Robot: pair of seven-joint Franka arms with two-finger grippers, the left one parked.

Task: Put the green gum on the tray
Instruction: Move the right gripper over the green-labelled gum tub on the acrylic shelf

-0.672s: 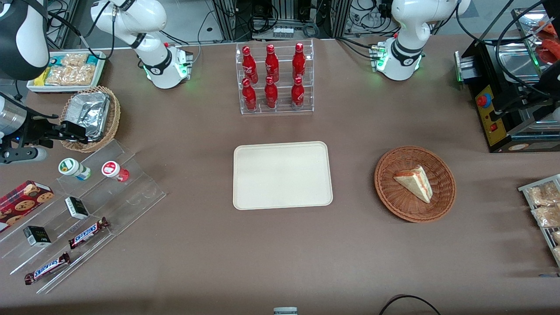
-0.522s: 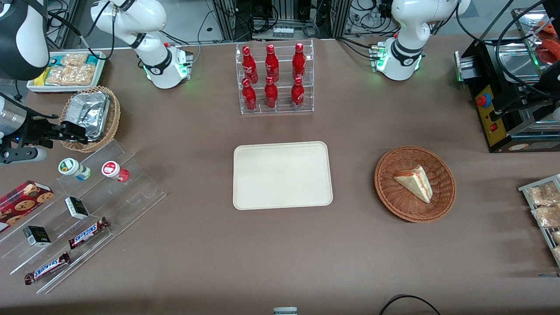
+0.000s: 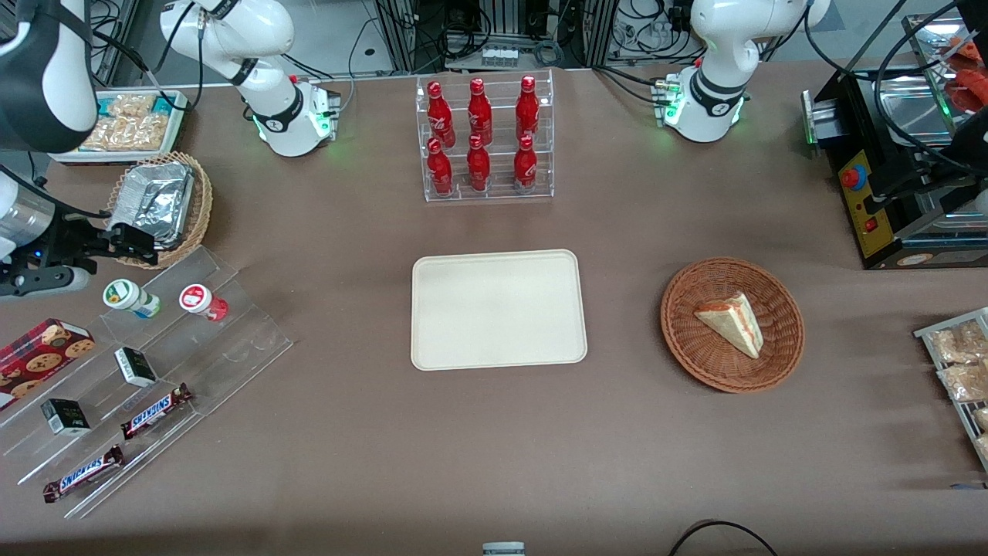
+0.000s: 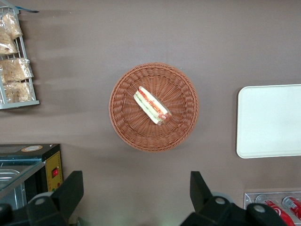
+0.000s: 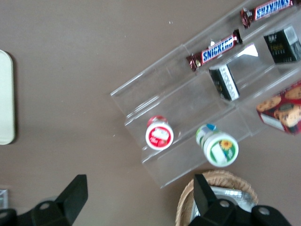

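My right gripper picks up the green gum by its green-and-white lidded end (image 3: pixel 119 293) next. Then the gum goes on the tray (image 3: pixel 498 309).
The green gum (image 3: pixel 127 296) is a small white bottle with a green-and-white lid. It stands on the top step of a clear acrylic rack (image 3: pixel 166 363), beside a similar red-lidded bottle (image 3: pixel 199 300). It also shows in the right wrist view (image 5: pixel 217 148). My right gripper (image 3: pixel 137 239) hovers open and empty well above and slightly farther from the front camera than the gum. Its fingers (image 5: pixel 75 193) are spread wide. The cream tray (image 3: pixel 498 309) lies bare at the table's middle, and its edge shows in the right wrist view (image 5: pixel 5 99).
A wicker basket with foil (image 3: pixel 162 205) sits close beside the gripper. The rack also holds Snickers bars (image 3: pixel 154 409), small dark boxes (image 3: pixel 135 367) and a cookie box (image 3: pixel 38 351). A rack of red bottles (image 3: pixel 482 139) stands farther back. A basket with a sandwich (image 3: pixel 732 324) lies toward the parked arm's end.
The right arm has shifted slightly, and the gripper has edged a little closer to the green gum. Nothing else has moved.
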